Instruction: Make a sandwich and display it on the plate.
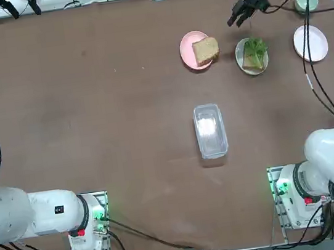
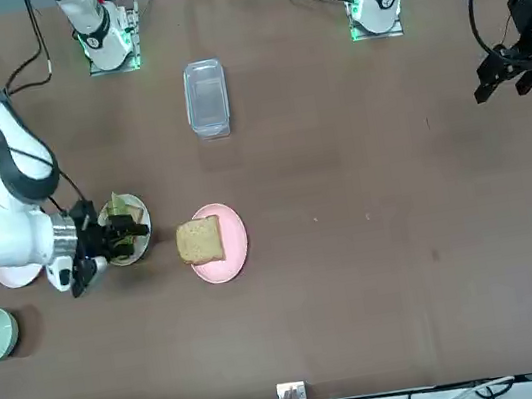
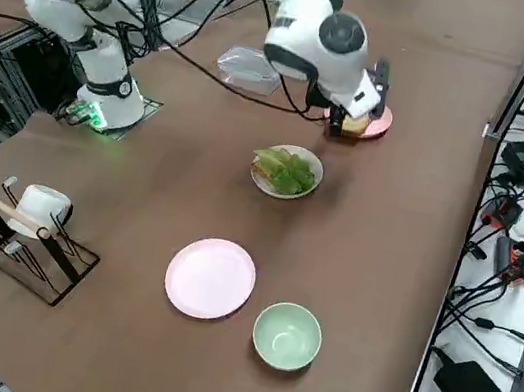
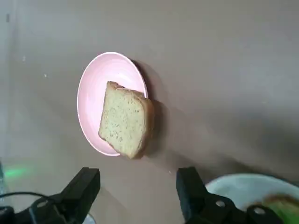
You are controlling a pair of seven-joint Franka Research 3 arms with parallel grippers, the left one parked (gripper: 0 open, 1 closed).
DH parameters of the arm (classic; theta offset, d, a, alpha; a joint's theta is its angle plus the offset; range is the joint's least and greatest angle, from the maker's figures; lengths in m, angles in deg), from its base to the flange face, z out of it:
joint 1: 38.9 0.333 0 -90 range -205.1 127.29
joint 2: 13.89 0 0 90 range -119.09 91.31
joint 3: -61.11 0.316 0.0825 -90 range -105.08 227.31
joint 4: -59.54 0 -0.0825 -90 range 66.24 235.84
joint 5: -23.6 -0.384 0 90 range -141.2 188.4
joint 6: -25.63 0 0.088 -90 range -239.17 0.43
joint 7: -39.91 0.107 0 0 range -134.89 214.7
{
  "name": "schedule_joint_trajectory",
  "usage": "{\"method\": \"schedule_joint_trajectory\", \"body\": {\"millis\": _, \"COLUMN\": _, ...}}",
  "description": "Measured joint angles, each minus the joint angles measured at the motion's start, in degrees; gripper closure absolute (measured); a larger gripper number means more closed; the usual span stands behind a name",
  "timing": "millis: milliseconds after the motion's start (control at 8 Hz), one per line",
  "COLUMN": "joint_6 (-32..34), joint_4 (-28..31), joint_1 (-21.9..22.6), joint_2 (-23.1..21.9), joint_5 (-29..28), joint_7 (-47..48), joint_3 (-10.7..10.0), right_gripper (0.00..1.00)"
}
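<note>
Next, my right gripper grips the tan bread slice by its overhanging crust edge [image 2: 182, 243], since the slice sticks out past the pink plate's rim [image 2: 198, 270].
One tan bread slice [image 1: 206, 50] lies on the pink plate [image 1: 186, 42], hanging over its rim; the wrist view shows the same slice [image 4: 125, 119] and plate [image 4: 93, 98]. A second slice topped with green lettuce [image 1: 257, 48] sits on a small white plate [image 1: 239, 46], seen also from the side as lettuce [image 3: 285, 171]. My right gripper [image 1: 238, 20] hovers open and empty above the table, just beyond the gap between these two plates. Its fingers [image 4: 84, 186] frame the pink plate in the wrist view. The other white plate [image 1: 310, 42] is bare.
A clear lidded container [image 1: 210, 130] lies mid-table. A pale-green bowl [image 1: 306, 0] stands at the far right by the bare plate. A mug rack [image 3: 28, 226] stands at the table's right edge. Cables run along the far edge.
</note>
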Motion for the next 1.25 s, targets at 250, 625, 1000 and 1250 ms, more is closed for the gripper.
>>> {"method": "schedule_joint_trajectory", "body": {"millis": 250, "joint_6": -1.4, "joint_4": -0.2, "joint_1": 0.1, "joint_2": 4.9, "joint_5": 0.0, "joint_7": -5.8, "joint_3": -0.1, "right_gripper": 0.03}}
{"method": "schedule_joint_trajectory", "body": {"millis": 625, "joint_6": -6.4, "joint_4": -0.2, "joint_1": 0.8, "joint_2": 11.2, "joint_5": 0.0, "joint_7": -7.7, "joint_3": -0.1, "right_gripper": 0.03}}
{"method": "schedule_joint_trajectory", "body": {"millis": 1000, "joint_6": -13.2, "joint_4": -0.2, "joint_1": 3.2, "joint_2": 13.6, "joint_5": -1.1, "joint_7": -7.7, "joint_3": -0.1, "right_gripper": 0.04}}
{"method": "schedule_joint_trajectory", "body": {"millis": 1250, "joint_6": -15.2, "joint_4": -0.2, "joint_1": 4.5, "joint_2": 13.7, "joint_5": -2.4, "joint_7": -7.7, "joint_3": -0.1, "right_gripper": 0.1}}
